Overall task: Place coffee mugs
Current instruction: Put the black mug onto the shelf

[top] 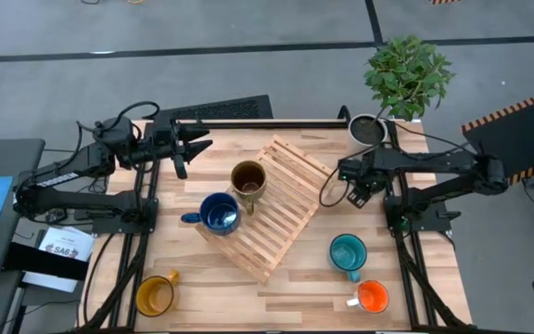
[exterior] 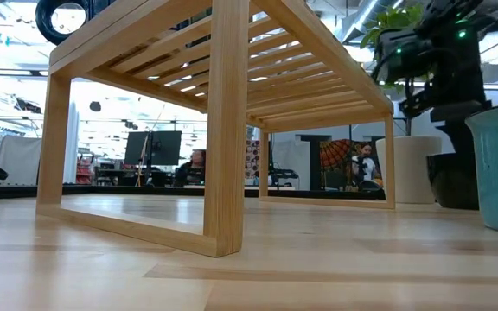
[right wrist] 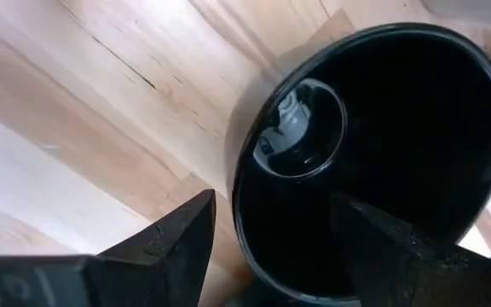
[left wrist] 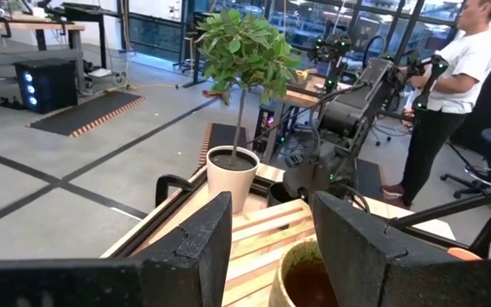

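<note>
My right gripper's fingers straddle the black mug's rim [right wrist: 237, 192] in the right wrist view, one inside its hollow [right wrist: 399, 145]. So it is now time to close on the mug.
A slatted wooden rack [top: 281, 218] stands on the table's middle. On its top sit the olive-brown mug [top: 248, 180] and the dark blue mug [top: 219, 213]. The teal mug [top: 348, 252], the orange mug [top: 372, 297] and the yellow mug [top: 154, 297] stand on the table near its near edge. The black mug [right wrist: 382, 128] stands upright on the table [exterior: 452, 181] under my right gripper [right wrist: 275, 209], which is open and points down, one finger over the mug's hollow and one outside its rim. My left gripper [top: 193, 158] hangs open left of the rack, facing the olive-brown mug [left wrist: 309, 277].
A white plant pot [top: 366, 128] with a leafy plant stands at the table's far right corner, close behind my right gripper. The rack [exterior: 223, 130] lies at a slant between the two arms. A person [left wrist: 454, 94] stands in the room beyond the table.
</note>
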